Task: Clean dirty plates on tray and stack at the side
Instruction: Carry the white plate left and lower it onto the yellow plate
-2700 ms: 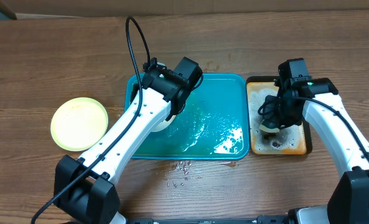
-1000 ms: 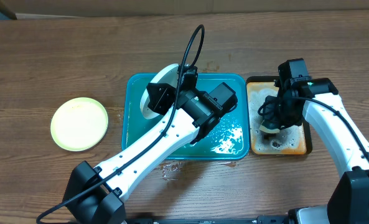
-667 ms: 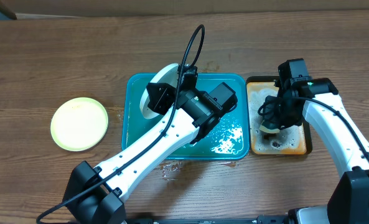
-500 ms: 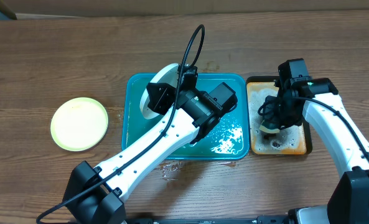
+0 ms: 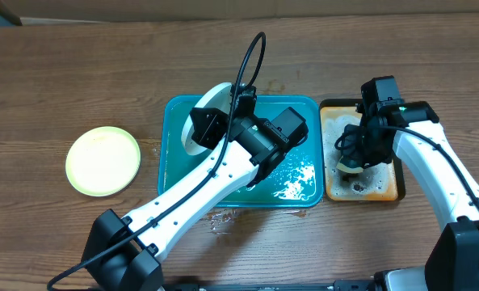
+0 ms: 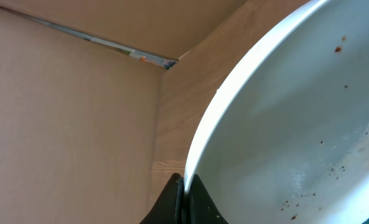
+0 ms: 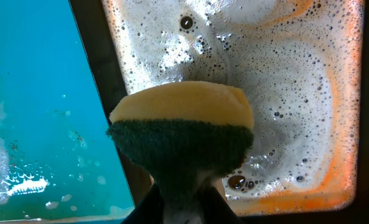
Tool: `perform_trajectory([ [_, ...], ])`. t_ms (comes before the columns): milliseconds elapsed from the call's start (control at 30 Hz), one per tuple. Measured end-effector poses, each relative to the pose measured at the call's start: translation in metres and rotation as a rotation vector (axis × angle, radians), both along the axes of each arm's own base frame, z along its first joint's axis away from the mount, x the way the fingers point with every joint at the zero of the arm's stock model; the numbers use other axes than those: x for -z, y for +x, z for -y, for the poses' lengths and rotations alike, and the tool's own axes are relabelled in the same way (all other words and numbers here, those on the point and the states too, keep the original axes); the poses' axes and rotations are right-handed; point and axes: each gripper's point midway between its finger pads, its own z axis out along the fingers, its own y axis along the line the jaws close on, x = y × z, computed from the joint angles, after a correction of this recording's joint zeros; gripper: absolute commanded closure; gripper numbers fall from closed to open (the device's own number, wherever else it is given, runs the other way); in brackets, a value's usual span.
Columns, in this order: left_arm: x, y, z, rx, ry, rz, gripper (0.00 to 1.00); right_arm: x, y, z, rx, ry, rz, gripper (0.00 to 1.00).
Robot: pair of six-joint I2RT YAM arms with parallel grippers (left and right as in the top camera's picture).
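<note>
The sponge (image 7: pixel 181 124) hangs above the suds and would fall in if the right gripper opened now, so the right gripper should keep holding it and first lower it about 8 cm and move about 4 cm outward, then let go.
My left gripper (image 5: pixel 199 128) is shut on the rim of a white plate (image 5: pixel 209 101) and holds it tilted on edge above the back left of the teal tray (image 5: pixel 297 113). In the left wrist view the plate (image 6: pixel 296 124) fills the right side, with small brown specks, and its rim sits between the fingers (image 6: pixel 184 193). A pale yellow-green plate (image 5: pixel 103 160) lies on the table at the left. My right gripper (image 5: pixel 350 166) is shut on a yellow and green sponge (image 7: pixel 181 124) over the small black tray of soapy, orange-tinged water (image 5: pixel 388 190). No third plate is in view.
The teal tray is wet, with foam (image 5: pixel 300 179) at its front right. Water drops (image 5: pixel 223 220) lie on the table before it. A cardboard wall (image 6: pixel 66 112) stands behind the table. The black tray (image 7: pixel 333 106) holds orange-tinged suds.
Since 2.7 s ago my left arm has swung right and lifted the white plate up on edge over the tray. Nothing has moved in the last second. The right arm has stayed still.
</note>
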Motion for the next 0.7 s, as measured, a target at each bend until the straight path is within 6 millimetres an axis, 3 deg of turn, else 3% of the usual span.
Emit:
perform_trajectory([
  [433,0.001,-0.002,-0.003,-0.007,0.001,-0.013,0.96,0.000,0.000,0.000,0.000,-0.001,-0.001,0.85],
  [700,0.024,-0.004,-0.016,-0.074,-0.109,-0.111,0.96,-0.003,0.019,0.003,0.005,-0.019,0.081,0.91],
])
